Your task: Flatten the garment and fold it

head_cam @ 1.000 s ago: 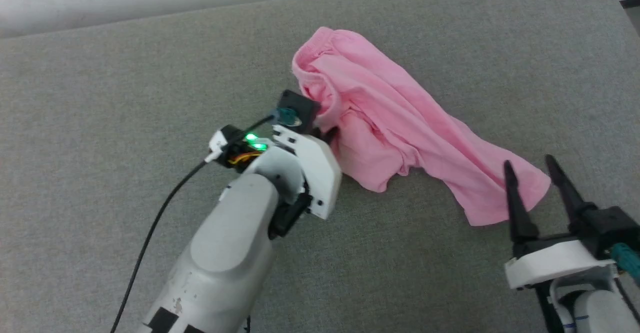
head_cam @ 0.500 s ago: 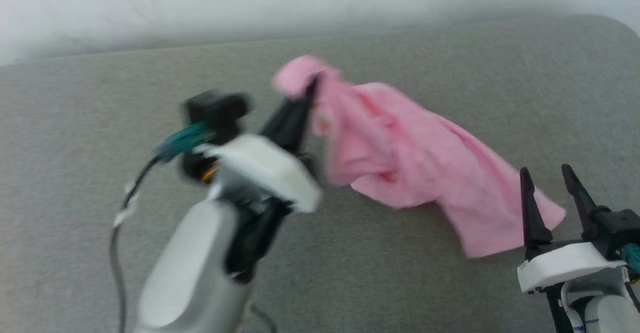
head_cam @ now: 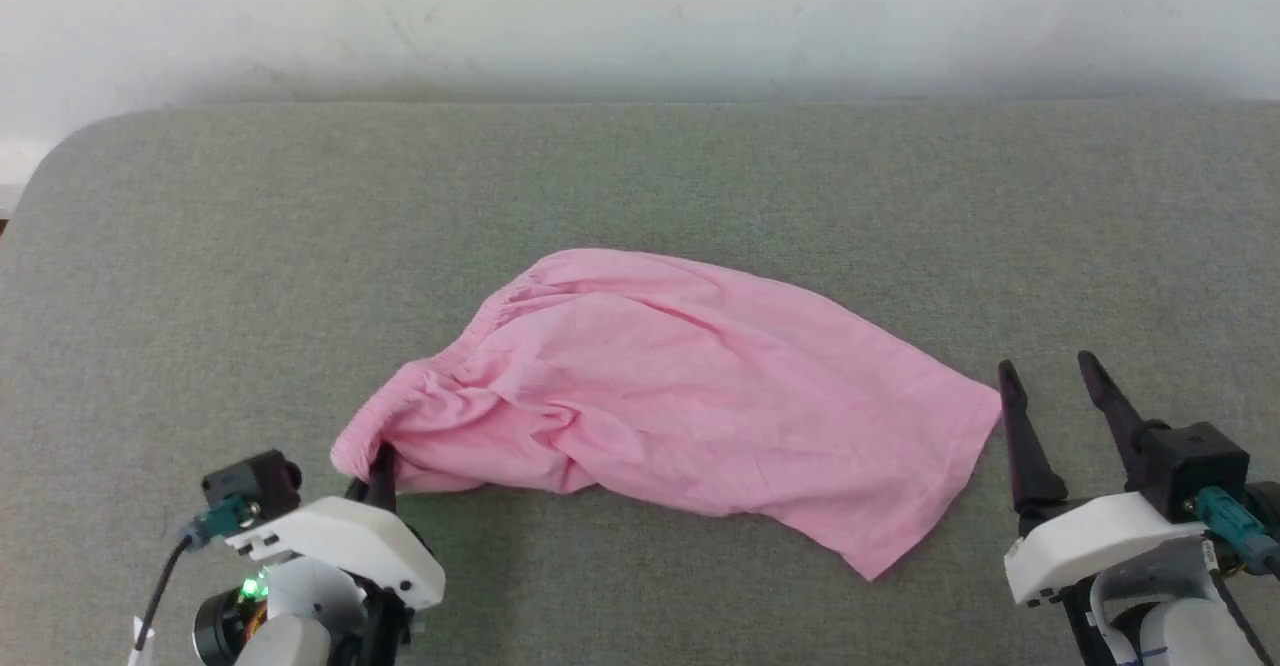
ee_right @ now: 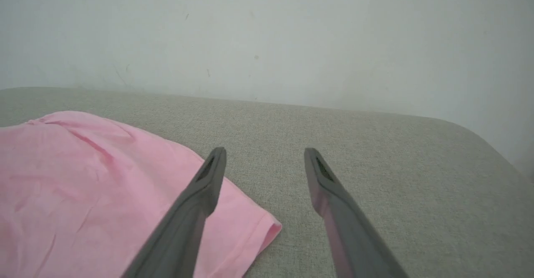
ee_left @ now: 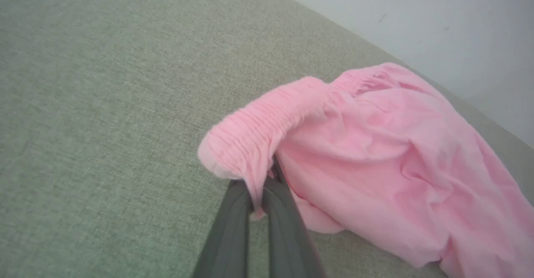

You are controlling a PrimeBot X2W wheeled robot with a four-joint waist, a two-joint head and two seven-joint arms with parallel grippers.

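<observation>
Next, the right gripper grips the pink cloth (head_cam: pixel 768 390), spread on the grey surface, by its hemmed corner (head_cam: pixel 991 401), where the cloth's edge gapes open.
The garment (head_cam: pixel 670 386) is a light-pink piece of thin fabric, spread in wrinkled folds across the middle of the grey surface. A gathered, ribbed edge runs along its upper left. My left gripper (head_cam: pixel 380 466) is shut on the near-left end of that gathered edge, at the lower left of the head view. In the left wrist view the garment (ee_left: pixel 375 161) bunches over the pinched tips of my left gripper (ee_left: pixel 260 194). My right gripper (head_cam: pixel 1045 378) stands open just right of the cloth's hemmed right corner, holding nothing. In the right wrist view the garment (ee_right: pixel 83 186) lies left of my right gripper (ee_right: pixel 265 155).
A grey woven surface (head_cam: pixel 640 176) spreads on all sides, with rounded far corners. A pale wall (head_cam: pixel 640 16) runs along its far edge. A dark cable (head_cam: pixel 160 586) hangs from my left wrist.
The head camera has tilted up. My left gripper has pulled the gathered edge toward me and to the left, and the cloth now lies stretched wider and flatter. The right gripper stays open.
</observation>
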